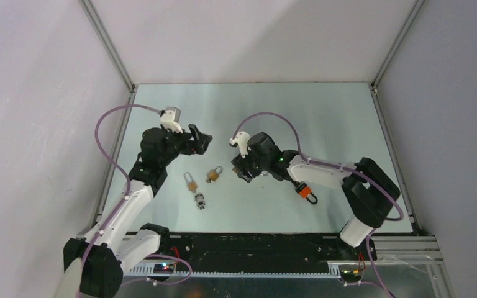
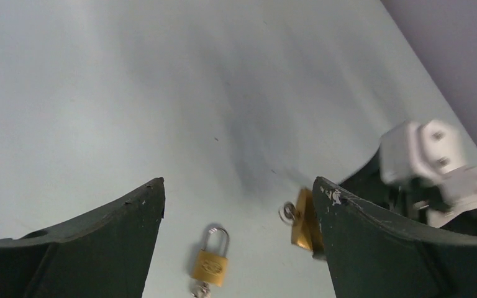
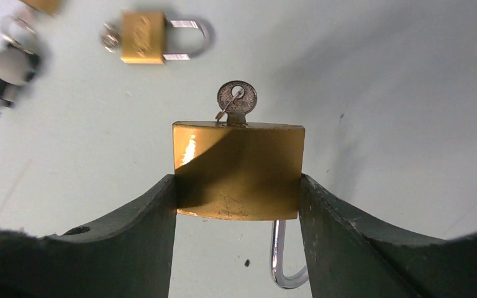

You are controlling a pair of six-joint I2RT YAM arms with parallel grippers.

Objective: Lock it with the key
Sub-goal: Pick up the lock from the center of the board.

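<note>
I should next use my left gripper to grab the padlock body's broad sides at the key end (image 3: 239, 124), so that the open shackle (image 3: 284, 261) stays free to lock.
My right gripper (image 3: 237, 180) is shut on a large brass padlock (image 3: 238, 167), its fingers pressing on the body's two sides. A silver key (image 3: 236, 99) sticks out of the end that points away from me. The padlock's shackle (image 3: 284, 261) hangs open toward the wrist, with one leg out of the body. In the top view the right gripper (image 1: 241, 169) is at the table's middle. The left gripper (image 1: 199, 139) hovers just to its left, open and empty. Through the left gripper (image 2: 239, 186) I see a small padlock (image 2: 211, 264) lying on the table.
Two small brass padlocks (image 1: 190, 183) (image 1: 214, 174) and a little figure on a key ring (image 1: 199, 200) lie between the arms. One of them (image 3: 146, 38) shows beyond the held padlock. Another padlock (image 2: 304, 220) is mostly cut off by the top edge of the right wrist view. A small orange and black piece (image 1: 306, 192) lies by the right arm.
</note>
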